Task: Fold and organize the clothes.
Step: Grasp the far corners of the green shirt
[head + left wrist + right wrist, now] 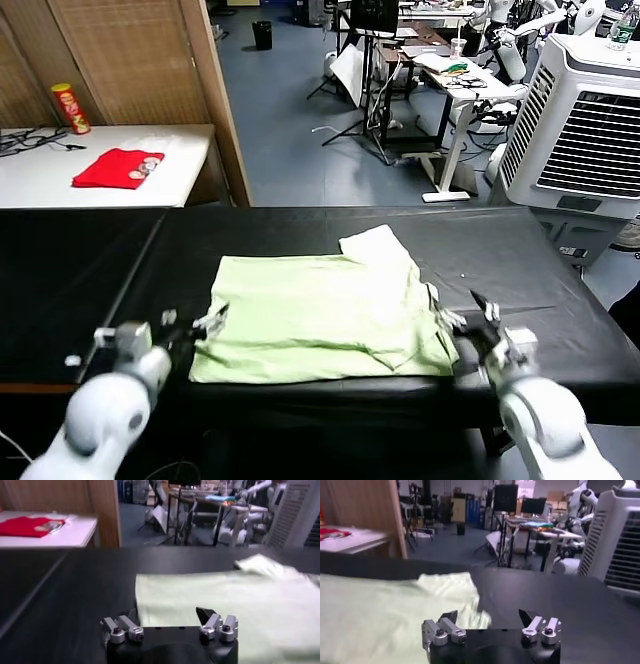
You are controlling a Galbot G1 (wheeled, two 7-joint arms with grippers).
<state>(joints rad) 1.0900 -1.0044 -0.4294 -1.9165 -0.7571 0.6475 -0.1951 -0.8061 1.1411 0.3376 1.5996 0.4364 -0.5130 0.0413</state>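
Observation:
The right gripper grabs the pale green T-shirt by its far right corner (428, 298) next. Then I fold the T-shirt neatly.
The clothes are a pale green T-shirt (320, 315), lying part folded on the black table (100, 270), with one sleeve (378, 245) sticking out at the far side. My left gripper (205, 325) stands open at the shirt's near left corner, holding nothing. In the left wrist view the left gripper (167, 615) has its jaws spread over the edge of the shirt (225, 600). My right gripper (460, 312) is open at the shirt's near right corner. In the right wrist view the right gripper (487, 616) is empty, with the shirt (380, 610) under one fingertip.
A small red folded garment (118, 168) and a red and yellow can (70, 108) sit on a white table at the back left. A wooden screen (130, 60) stands behind it. A white air cooler (585, 130) stands at the right.

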